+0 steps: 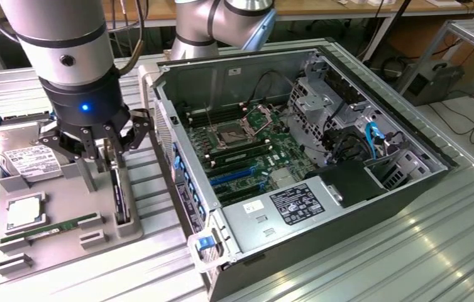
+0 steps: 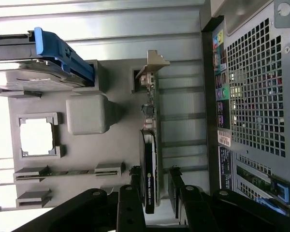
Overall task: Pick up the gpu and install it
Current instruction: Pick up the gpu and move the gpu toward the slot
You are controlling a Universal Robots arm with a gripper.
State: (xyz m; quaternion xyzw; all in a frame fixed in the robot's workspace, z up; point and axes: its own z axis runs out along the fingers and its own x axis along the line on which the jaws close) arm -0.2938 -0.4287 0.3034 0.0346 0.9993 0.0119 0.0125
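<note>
I will next use my gripper to grab the GPU by its flat-sided black cooler end (image 2: pixel 149 181), because a bent bracket (image 2: pixel 153 64) and bare components stick out at its other end.
The gpu (image 2: pixel 150 164) is a thin dark card with a silvery bracket at one end. It stands on edge in a slot of the grey parts holder (image 1: pixel 69 242), at the exterior view's left. In that view the gpu (image 1: pixel 119 195) sits just under my gripper (image 1: pixel 105 176). My gripper (image 2: pixel 155 180) is open, with one finger on each side of the card's end. The fingers (image 2: pixel 176 186) are not clamped on the card; a gap shows on one side.
The holder also carries a silver hard drive (image 1: pixel 29 161), a square chip (image 1: pixel 25 211) and a green memory stick (image 1: pixel 53 227). The open computer case (image 1: pixel 304 157) lies beside it at the exterior view's right, its motherboard (image 1: pixel 249 157) exposed. Everything rests on a slatted metal table (image 1: pixel 438 251).
</note>
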